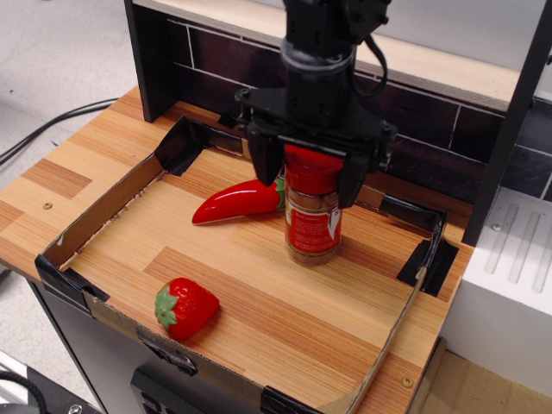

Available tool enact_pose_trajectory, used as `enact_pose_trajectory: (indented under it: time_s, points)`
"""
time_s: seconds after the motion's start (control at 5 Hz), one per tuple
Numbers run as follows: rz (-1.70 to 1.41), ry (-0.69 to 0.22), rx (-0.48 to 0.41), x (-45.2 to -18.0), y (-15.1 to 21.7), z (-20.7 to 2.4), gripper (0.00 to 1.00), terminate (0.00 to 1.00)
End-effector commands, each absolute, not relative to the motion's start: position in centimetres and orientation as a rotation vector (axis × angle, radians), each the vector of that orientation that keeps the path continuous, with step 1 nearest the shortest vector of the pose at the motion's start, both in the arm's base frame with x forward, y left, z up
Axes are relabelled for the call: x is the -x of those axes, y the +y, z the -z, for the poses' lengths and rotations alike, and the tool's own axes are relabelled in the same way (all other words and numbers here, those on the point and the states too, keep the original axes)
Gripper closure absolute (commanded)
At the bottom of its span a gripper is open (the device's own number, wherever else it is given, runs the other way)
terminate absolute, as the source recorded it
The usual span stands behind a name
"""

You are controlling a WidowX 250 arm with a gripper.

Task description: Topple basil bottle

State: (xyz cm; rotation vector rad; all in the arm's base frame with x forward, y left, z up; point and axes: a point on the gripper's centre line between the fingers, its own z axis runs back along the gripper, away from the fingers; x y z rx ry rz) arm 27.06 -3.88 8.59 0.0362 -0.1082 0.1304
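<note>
The robot will topple the basil bottle [312, 222]. Its gripper will next grab the bottle by its red lid [312, 171].
The basil bottle [312, 222] stands upright near the middle back of the wooden tray: a clear jar with a red lid, red label and brownish contents. My black gripper [309, 183] hangs over it with its jaws open, one finger [266, 177] left of the lid and the other finger [352, 181] right of it. The fingers straddle the lid at its height; I cannot tell if either touches it.
A red toy chili pepper [235, 203] lies just left of the bottle. A red toy strawberry [185, 307] lies at the front left. The low cardboard wall [95, 220] rims the tray. A dark brick-pattern backboard [405, 129] stands behind; a white block [509, 285] is at the right.
</note>
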Motion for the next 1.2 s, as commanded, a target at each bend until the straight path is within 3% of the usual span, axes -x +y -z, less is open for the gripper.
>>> enact_pose_trajectory:
  time_s: [0.0,0.2,0.4,0.6,0.8,1.0]
  points:
    - [-0.166,-0.167,-0.042,-29.4,-3.8,-9.6,0.0,0.0]
    - [-0.173,-0.182,-0.059,-29.9,-3.9,-9.0,0.0,0.0]
    - [-0.188,-0.205,-0.049,-29.9,-4.0,-9.1,1.0,0.0]
    - [-0.223,-0.21,-0.014,-29.4,-4.2,-9.3,1.0,0.0]
    - [-0.244,-0.271,0.017,-28.8,-4.6,-9.9,1.0,0.0]
    - [-0.264,-0.39,0.048,-29.1,-4.9,-10.0,1.0,0.0]
